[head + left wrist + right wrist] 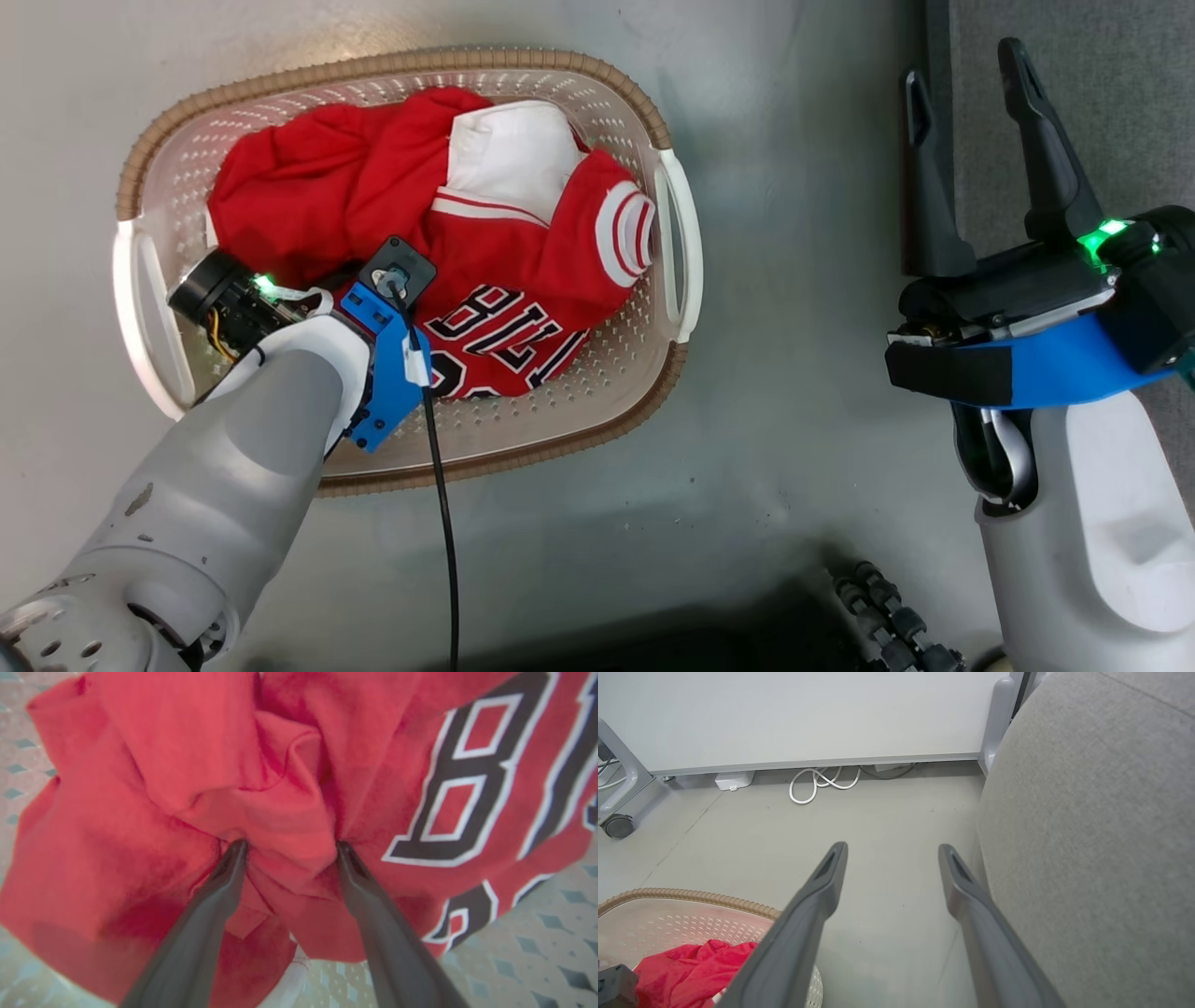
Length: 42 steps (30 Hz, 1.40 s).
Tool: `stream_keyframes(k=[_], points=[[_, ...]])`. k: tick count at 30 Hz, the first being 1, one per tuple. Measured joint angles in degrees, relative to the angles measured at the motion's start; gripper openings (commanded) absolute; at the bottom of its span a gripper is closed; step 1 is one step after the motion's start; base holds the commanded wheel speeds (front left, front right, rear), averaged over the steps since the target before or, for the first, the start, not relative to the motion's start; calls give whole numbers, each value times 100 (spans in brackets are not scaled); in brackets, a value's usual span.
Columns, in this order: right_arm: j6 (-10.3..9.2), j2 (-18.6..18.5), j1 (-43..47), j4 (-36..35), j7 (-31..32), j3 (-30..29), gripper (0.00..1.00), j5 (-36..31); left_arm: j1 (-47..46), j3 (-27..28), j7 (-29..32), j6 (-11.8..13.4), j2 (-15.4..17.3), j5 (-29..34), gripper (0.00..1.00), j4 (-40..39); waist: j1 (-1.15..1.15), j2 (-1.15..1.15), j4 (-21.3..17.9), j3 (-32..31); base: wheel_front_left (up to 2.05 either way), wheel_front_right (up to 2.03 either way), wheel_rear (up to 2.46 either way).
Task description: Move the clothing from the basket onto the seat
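The lettered cloth is lying bunched up, with a fold raised. My left gripper should next pinch that raised fold [294, 845] between its fingers to move the red clothing.
The clothing [327, 177], red jerseys with black-and-white lettering and a patch of white fabric, lies bunched in the basket [420, 63] on the floor. My left arm [280, 373] reaches down into it. In the left wrist view my left gripper [289, 844] is open, both fingertips pressed into the red clothing [280, 788] with a raised fold between them. My right gripper [963, 65] hangs open and empty above the floor, at the edge of the grey seat [1139, 112]. The right wrist view shows the right gripper [892, 848] beside the seat [1087, 835], with the basket [691, 895] and clothing [686, 966] at lower left.
A black cable [439, 485] runs from my left wrist toward the bottom edge. A coiled white cable [817, 784] lies by a pale wall panel [808, 714], with a castor wheel [616, 826] at far left. Bare grey floor [794, 327] separates basket and seat.
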Motion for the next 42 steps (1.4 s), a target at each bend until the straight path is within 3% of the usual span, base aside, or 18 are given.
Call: stream_keyframes(k=[4,5,7,20,42], points=[[0,0,0,-56,0,-10,100,0,-58,-23,105,0,-21,51,100,43,0,0,-24,89,0,0,0],[0,0,0,-63,0,-8,100,0,-58,-31,182,0,-29,76,71,55,0,0,-30,94,0,0,0],[0,0,0,-67,0,-4,100,0,-58,-43,223,0,-34,135,0,69,0,0,-36,91,0,0,0],[0,0,2,12,0,-13,100,-2,24,-75,172,0,-131,145,0,16,0,0,9,-139,0,0,0],[0,0,171,360,0,-71,100,-147,452,-93,-764,0,-475,-187,0,-478,-1,1,426,-1235,0,0,0]])
